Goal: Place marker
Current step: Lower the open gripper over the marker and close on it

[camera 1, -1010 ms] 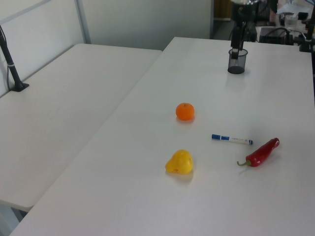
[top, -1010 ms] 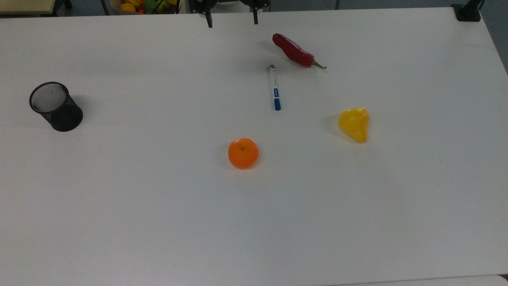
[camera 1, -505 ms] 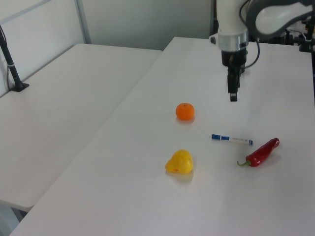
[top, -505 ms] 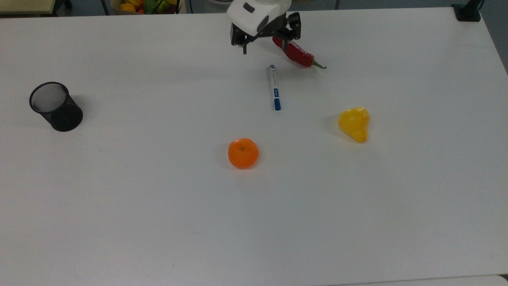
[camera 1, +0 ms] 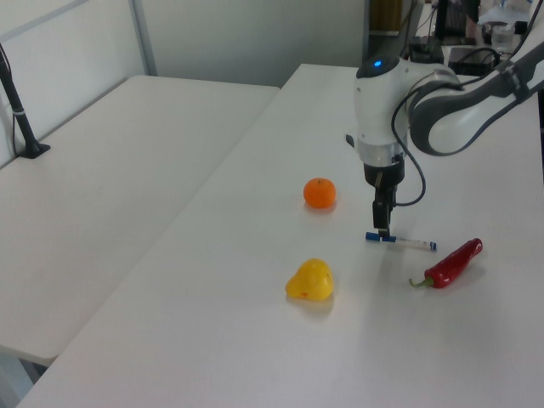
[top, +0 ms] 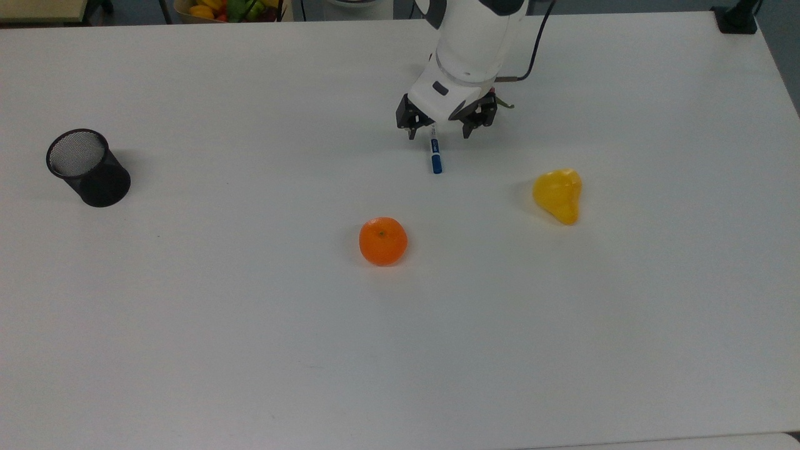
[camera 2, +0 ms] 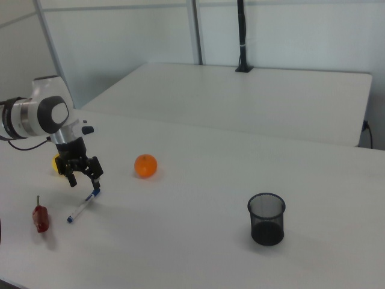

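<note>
My gripper will next grab the marker by its blue cap end [camera 1: 373, 237]. The marker's white body [camera 1: 416, 244] will then stay free for placing.
The marker [top: 435, 159] lies flat on the white table [top: 250, 325], white with its blue cap toward the top view's bottom. It also shows in the left view [camera 1: 413, 243] and the right view [camera 2: 82, 207]. My gripper [top: 437, 134] hangs open just above it, one finger on each side of the barrel. In the left view the gripper [camera 1: 382, 229] is over the capped end, and in the right view the gripper [camera 2: 85, 179] stands spread above the marker. Nothing is between the fingers.
A red chili [camera 1: 455, 262] lies right beside the marker, mostly behind my arm in the top view. An orange [top: 382, 241] and a yellow pepper [top: 558, 194] sit nearer the front. A black mesh cup [top: 87, 167] stands at the top view's far left.
The arm came in from the table's far edge, passed the chili and dropped low over the marker. The marker and the other objects have not moved.
</note>
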Motion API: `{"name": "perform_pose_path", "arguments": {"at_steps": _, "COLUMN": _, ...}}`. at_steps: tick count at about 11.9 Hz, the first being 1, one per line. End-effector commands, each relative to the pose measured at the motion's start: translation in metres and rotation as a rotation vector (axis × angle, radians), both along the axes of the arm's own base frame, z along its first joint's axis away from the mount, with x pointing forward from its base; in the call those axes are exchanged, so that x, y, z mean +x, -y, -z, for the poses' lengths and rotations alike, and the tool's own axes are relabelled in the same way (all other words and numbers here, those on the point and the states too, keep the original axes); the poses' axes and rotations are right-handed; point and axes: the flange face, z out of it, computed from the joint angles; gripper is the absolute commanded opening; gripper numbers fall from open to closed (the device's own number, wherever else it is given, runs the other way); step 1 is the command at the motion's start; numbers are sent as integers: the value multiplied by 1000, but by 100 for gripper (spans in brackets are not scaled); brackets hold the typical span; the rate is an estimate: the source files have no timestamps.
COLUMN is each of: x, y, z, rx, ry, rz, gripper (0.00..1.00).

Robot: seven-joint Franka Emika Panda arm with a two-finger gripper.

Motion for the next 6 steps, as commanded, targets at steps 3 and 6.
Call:
{"name": "perform_pose_path", "arguments": {"at_steps": 3, "x": 0, "y": -7, "z": 18, "rx": -12, "ry": 23, "rz": 5, "gripper": 93}}
{"name": "perform_pose_path", "arguments": {"at_steps": 6, "x": -1, "y": -8, "z": 29, "rx": -6, "ry": 30, "rz": 1, "gripper": 72}}
